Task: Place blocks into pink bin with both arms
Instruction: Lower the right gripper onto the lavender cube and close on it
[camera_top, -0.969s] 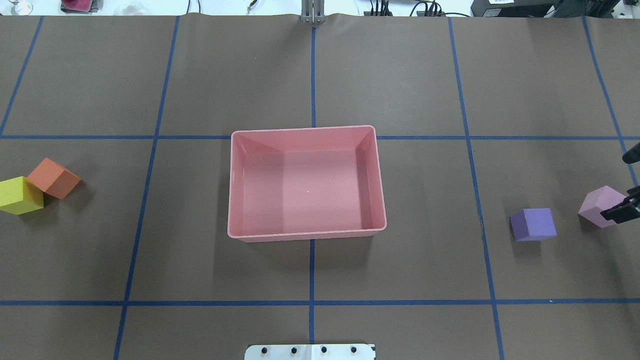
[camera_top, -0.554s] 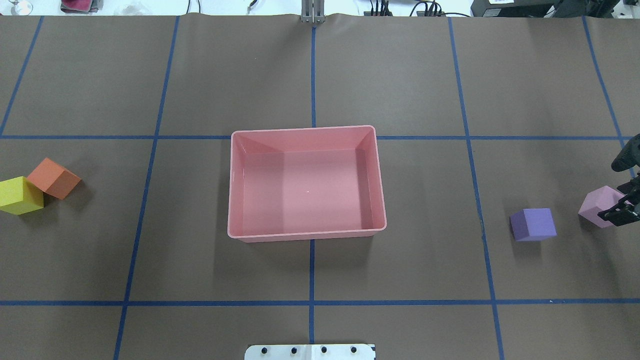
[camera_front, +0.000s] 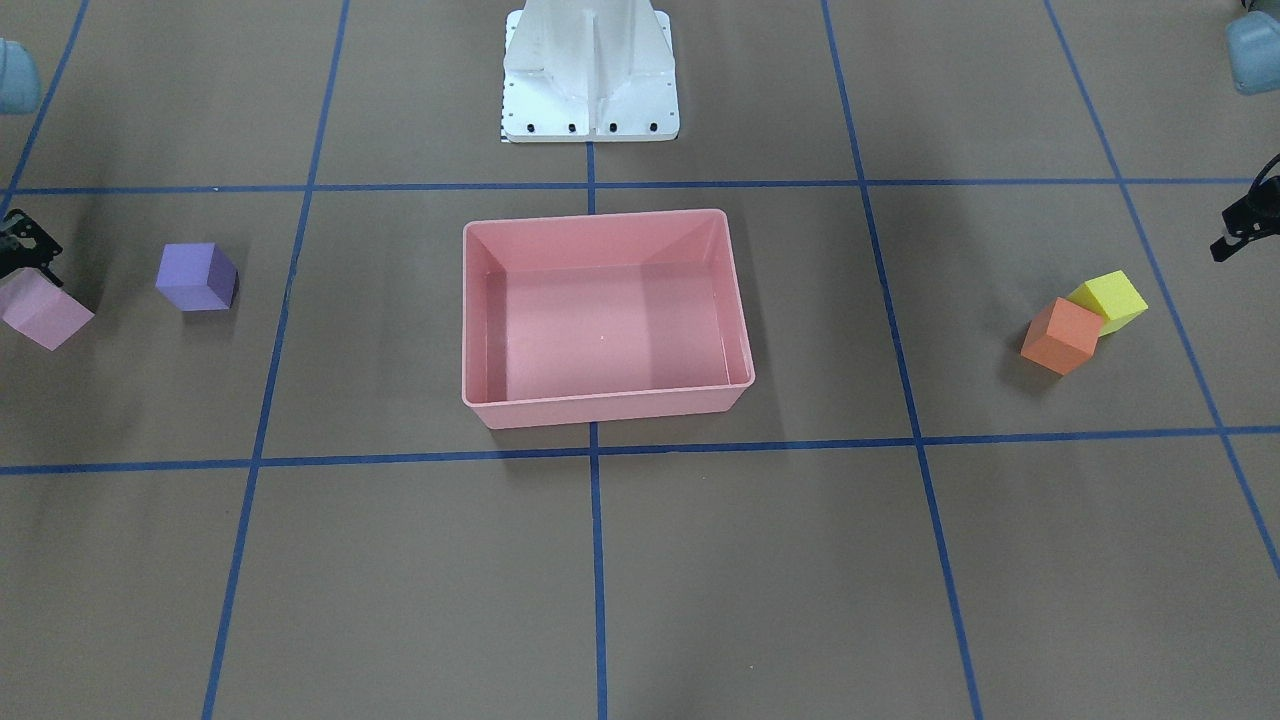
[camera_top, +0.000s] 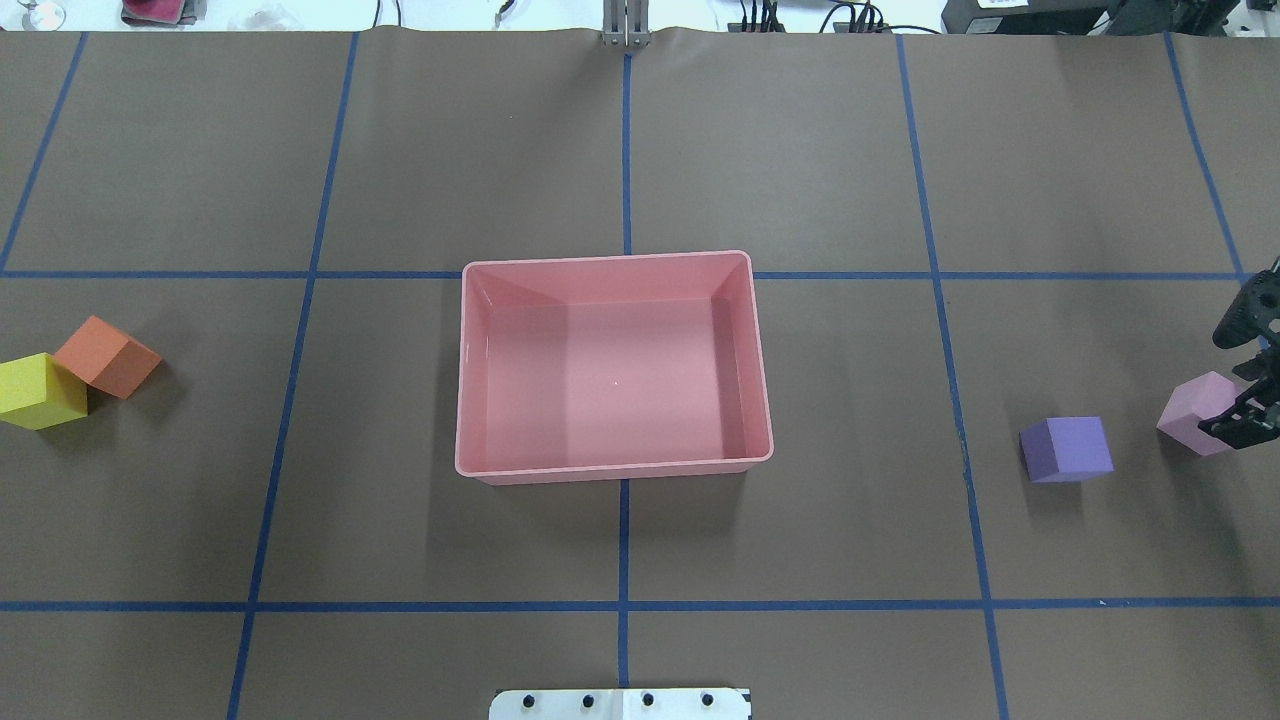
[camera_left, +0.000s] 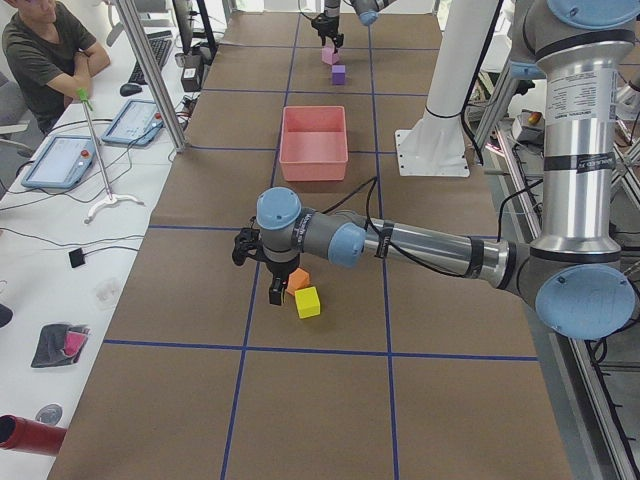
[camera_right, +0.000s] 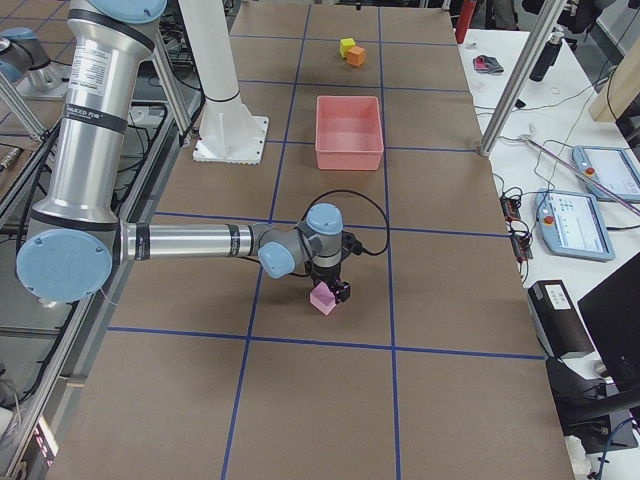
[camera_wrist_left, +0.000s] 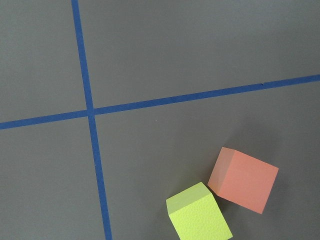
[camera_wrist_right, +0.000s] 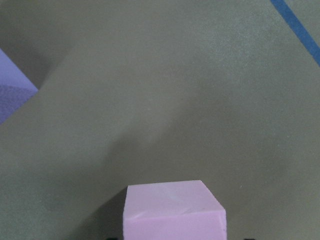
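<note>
The right gripper picks up the light pink block by its two opposite sides next, to place the light pink block into the pink bin (camera_front: 608, 318).
The pink bin (camera_top: 612, 467) stands empty at the table's middle. The light pink block (camera_top: 1192, 412) lies at the far right, with the purple block (camera_top: 1067, 449) to its left. My right gripper (camera_top: 1243, 378) is open and straddles the pink block's outer side, one finger on each side; the block fills the bottom of the right wrist view (camera_wrist_right: 172, 212). The orange block (camera_top: 107, 356) and the yellow block (camera_top: 38, 390) touch at the far left. My left gripper (camera_left: 262, 272) hovers open just beyond them, holding nothing. One of its fingers (camera_front: 1232, 240) shows at the front view's edge.
The white pedestal base (camera_front: 590, 75) stands behind the bin. Blue tape lines cross the brown table cover. An operator (camera_left: 45, 50) sits beside the table with tablets (camera_left: 62, 158) and cables.
My right gripper has come further into the overhead view, leftward along the light pink block. No block has moved.
</note>
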